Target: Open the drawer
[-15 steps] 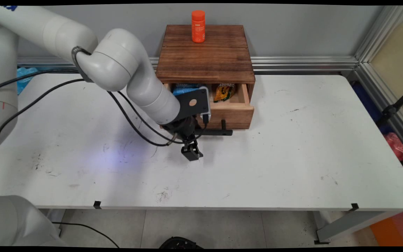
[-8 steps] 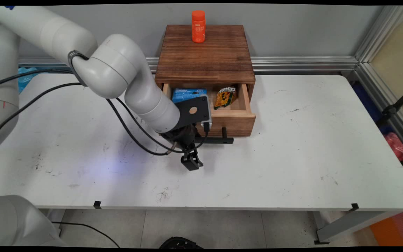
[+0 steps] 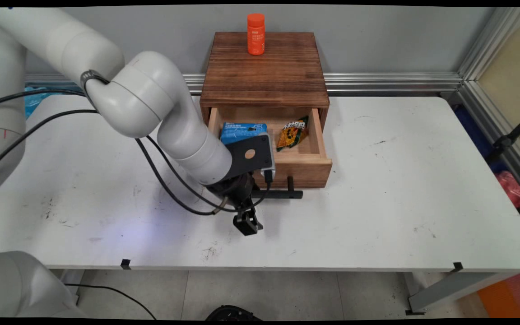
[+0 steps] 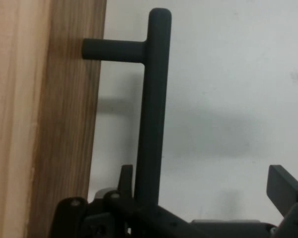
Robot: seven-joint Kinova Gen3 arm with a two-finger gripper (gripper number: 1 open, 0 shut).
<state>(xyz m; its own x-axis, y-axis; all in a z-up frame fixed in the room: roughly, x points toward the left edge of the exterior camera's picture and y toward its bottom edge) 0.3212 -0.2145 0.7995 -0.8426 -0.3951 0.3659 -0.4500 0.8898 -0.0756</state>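
Observation:
The wooden drawer needs to be pulled farther open. My gripper will pull it by its black bar handle [image 3: 283, 194] next.
A wooden cabinet [image 3: 264, 72] stands at the table's back, its drawer [image 3: 307, 170] pulled partway out. Inside lie a blue packet [image 3: 241, 131] and a yellow-green snack bag [image 3: 292, 132]. My gripper [image 3: 248, 208] is at the drawer's black bar handle [image 3: 283, 194], open. In the hand view the handle [image 4: 154, 99] runs up beside my left finger [image 4: 125, 174], which sits between the bar and the drawer front [image 4: 64, 124]. The right finger [image 4: 284, 188] stands well apart over the table.
An orange bottle [image 3: 256, 34] stands upright on the cabinet's top at the back. Black cables [image 3: 165, 162] hang from the arm to the left of the drawer. The white table [image 3: 377, 203] stretches to the right and front of the cabinet.
The drawer has slid further out toward the table's near side, with my gripper moving the same way at its handle. More of the blue packet and snack bag shows.

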